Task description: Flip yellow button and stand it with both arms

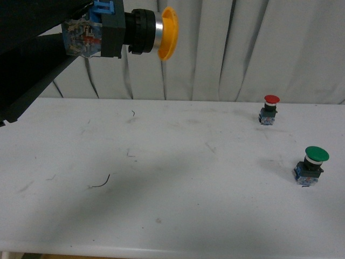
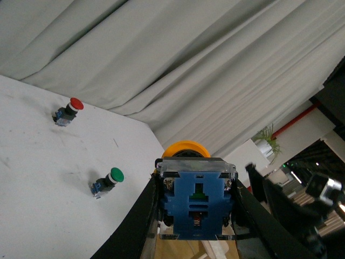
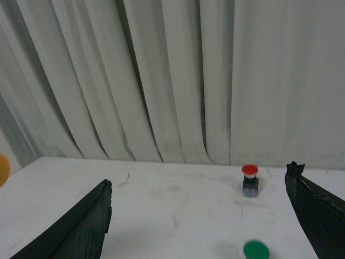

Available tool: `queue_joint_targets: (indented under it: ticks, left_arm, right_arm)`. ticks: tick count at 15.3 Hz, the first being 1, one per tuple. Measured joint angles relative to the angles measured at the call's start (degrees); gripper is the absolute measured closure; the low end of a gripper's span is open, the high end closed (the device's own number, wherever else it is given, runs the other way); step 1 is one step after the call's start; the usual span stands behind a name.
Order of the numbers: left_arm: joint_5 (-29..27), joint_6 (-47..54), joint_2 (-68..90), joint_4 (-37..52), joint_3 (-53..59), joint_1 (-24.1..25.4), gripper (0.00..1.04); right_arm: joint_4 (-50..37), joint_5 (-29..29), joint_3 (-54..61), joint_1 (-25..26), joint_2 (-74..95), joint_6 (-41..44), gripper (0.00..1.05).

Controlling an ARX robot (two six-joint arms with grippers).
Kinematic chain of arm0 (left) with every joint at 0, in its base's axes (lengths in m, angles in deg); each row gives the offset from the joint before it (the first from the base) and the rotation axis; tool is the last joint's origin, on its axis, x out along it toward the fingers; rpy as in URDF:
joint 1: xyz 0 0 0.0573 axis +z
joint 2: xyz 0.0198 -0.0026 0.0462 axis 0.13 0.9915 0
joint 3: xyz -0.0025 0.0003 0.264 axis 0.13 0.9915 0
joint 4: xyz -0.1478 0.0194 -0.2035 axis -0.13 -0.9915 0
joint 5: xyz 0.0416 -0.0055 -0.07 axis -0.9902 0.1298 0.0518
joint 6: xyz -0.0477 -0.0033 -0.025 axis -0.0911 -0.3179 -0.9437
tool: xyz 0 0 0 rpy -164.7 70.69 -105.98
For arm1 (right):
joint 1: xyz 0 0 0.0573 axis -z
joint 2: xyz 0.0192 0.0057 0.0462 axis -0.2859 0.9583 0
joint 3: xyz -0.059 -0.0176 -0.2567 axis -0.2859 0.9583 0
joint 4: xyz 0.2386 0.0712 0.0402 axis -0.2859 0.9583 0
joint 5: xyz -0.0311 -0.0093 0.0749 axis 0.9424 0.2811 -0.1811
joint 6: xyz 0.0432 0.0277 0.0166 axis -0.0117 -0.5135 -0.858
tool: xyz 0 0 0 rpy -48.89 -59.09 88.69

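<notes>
I should next grab the yellow button with my right gripper, by its body beneath the cap, to flip it and stand it on its block.
The yellow button hangs high above the table's far left, lying sideways, its yellow-orange cap pointing right and its blue-grey block to the left. My left gripper is shut on it. In the left wrist view the black fingers press both sides of the blue block, with the cap beyond. My right gripper is open and empty above the table, its fingers wide apart. It is out of the front view. An edge of the yellow cap shows in the right wrist view.
A red-capped switch stands at the table's far right, and a larger green-capped switch stands nearer at the right. The white table bears scuffs and a small dark wire. A grey curtain hangs behind.
</notes>
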State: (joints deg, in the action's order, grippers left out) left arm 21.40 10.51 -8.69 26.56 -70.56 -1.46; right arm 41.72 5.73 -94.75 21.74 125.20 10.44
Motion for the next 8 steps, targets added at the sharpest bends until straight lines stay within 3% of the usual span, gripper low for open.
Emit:
queue_joint_targets:
  ticks: [1,5,8]
  left_arm:
    - [-0.2,0.26,-0.09,-0.02,-0.11,-0.33,0.73]
    - [-1.29,1.66,0.09,0.02,-0.66,-1.44,0.73]
    - [-1.25,1.66,1.75,0.0,-0.66,-1.46,0.73]
  right_arm:
    - [-6.01,1.6,-6.93,-1.86,11.63,-0.11,0.06]
    - [-4.55,3.82,-32.39,-5.4,39.56,-1.97,0.06]
    - [-5.64,1.05,-37.53,-7.61,43.19,-4.33,0.06]
